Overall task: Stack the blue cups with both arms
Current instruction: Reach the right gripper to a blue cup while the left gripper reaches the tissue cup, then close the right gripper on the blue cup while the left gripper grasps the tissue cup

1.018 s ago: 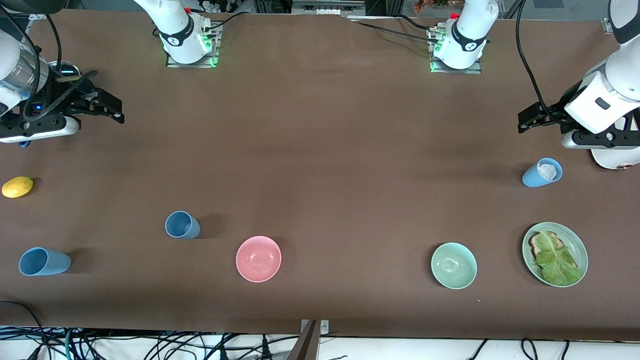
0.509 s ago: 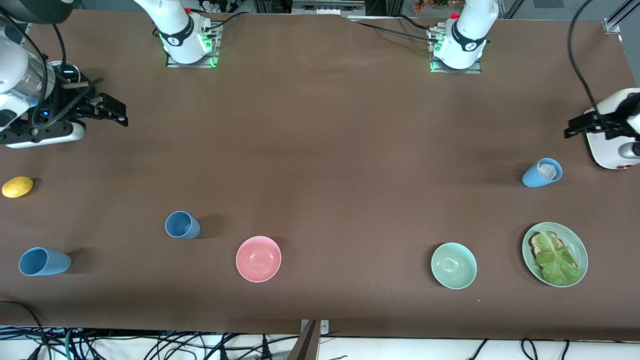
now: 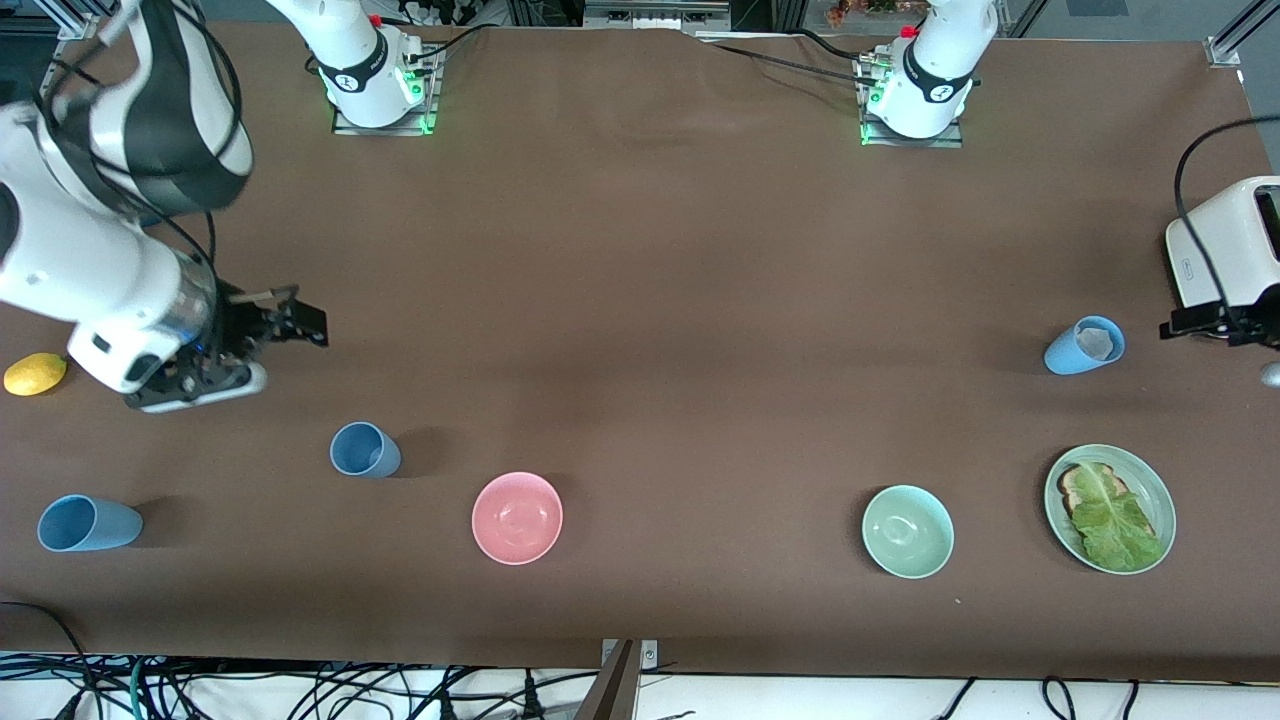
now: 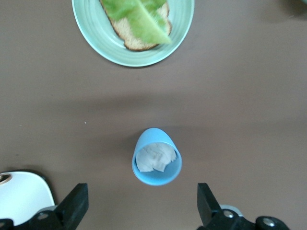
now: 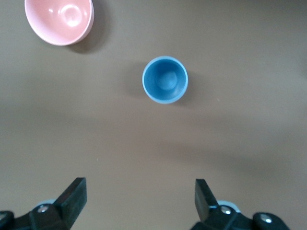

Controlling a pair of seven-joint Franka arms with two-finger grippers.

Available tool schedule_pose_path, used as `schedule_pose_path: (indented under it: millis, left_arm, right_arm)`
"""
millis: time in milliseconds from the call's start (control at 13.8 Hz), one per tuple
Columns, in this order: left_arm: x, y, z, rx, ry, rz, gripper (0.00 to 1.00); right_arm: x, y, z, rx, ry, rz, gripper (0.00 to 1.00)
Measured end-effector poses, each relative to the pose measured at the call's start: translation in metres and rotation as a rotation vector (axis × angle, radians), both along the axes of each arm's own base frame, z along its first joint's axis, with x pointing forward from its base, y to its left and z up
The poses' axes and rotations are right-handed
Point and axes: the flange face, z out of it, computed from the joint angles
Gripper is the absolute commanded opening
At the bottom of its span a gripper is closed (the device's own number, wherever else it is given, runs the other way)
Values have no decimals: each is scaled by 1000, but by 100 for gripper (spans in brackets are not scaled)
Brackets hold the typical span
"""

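Note:
My left gripper grabs the blue cup with the crumpled paper by its rim next, to set it up for stacking.
Three blue cups are on the brown table. One blue cup [image 3: 365, 450] stands upright and empty; it shows in the right wrist view [image 5: 165, 79]. My right gripper [image 3: 300, 320] [image 5: 139, 191] hangs open and empty over bare table beside this cup. A second blue cup [image 3: 85, 523] sits near the right arm's end of the table. A third blue cup [image 3: 1085, 347] [image 4: 157, 163] holds crumpled white paper. My left gripper [image 3: 1190, 323] [image 4: 142, 194] is open and empty just beside that cup, toward the left arm's end.
A pink bowl [image 3: 517, 517] [image 5: 60, 19] and a pale green bowl [image 3: 907, 531] sit nearer the front camera. A green plate [image 3: 1150, 475] [image 4: 91, 28] holds toast with lettuce. A white toaster [image 3: 1230, 250] and a lemon [image 3: 35, 373] sit at the table's two ends.
My right gripper has come down from the table's end toward the upright empty cup. My left gripper has swung outward and now hangs beside the cup with paper.

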Motion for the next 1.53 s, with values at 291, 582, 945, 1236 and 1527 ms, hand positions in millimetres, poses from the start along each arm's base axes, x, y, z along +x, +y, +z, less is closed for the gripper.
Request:
schedule_pose_path:
  millis: [291,582,945,1236,1527]
  left_arm:
    - [-8,14,-76,-25,44,20,100]
    - [-27,20,-101,-48,76,10,99]
    - [-41,25,-128,-37,36,12,65]
    - [-48,19,-149,-57,69,-1,3]
    - [-49,20,-153,-63,75,-9,0]
  right_arm:
    - [51,3,-65,-16,-27,10,100]
    - [68,-2,-100,-18,-57,10,100]
    - [78,-25,-133,-33,-65,32,100]
    - [81,-46,-159,-34,-50,24,95]
    - [83,-49,-178,-32,-51,19,90]
